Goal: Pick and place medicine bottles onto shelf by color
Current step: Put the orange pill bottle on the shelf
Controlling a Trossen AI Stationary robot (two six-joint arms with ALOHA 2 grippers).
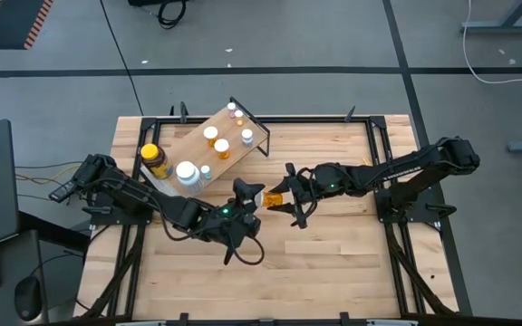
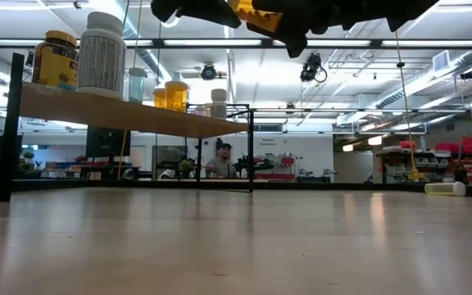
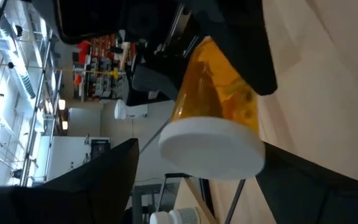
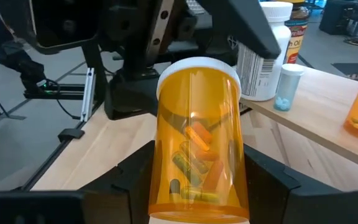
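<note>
The orange vial needs to stand on its base on the plywood shelf (image 1: 188, 143), so my left gripper should next grab the vial by its white cap.
An orange vial with a white cap (image 1: 274, 196) hangs in the air over the table's middle, between my two grippers. My right gripper (image 4: 197, 186) is shut on it. My left gripper (image 3: 207, 162) is open; its fingers stand on either side of the vial's white cap (image 3: 211, 148), and I cannot tell whether they touch it. The plywood shelf (image 1: 188, 143) stands at the far left on its black frame. It carries an amber jar with a yellow lid (image 1: 155, 160), a white bottle (image 1: 187, 173), orange vials (image 1: 222, 148) and small vials. My right gripper pinches the vial's orange body (image 4: 166, 180) between its two fingers, near the base end. The fingers come level from the table's right and lie along the vial. The vial lies on its side, lifted clear of the table, its cap toward my left gripper.
The shelf also shows in the low view (image 2: 121, 111), raised above the tabletop, with bottles along it. The butcher-block tabletop (image 1: 333, 263) lies bare toward the near and right sides. A white vial (image 2: 445, 188) lies far off to the right in the low view.
</note>
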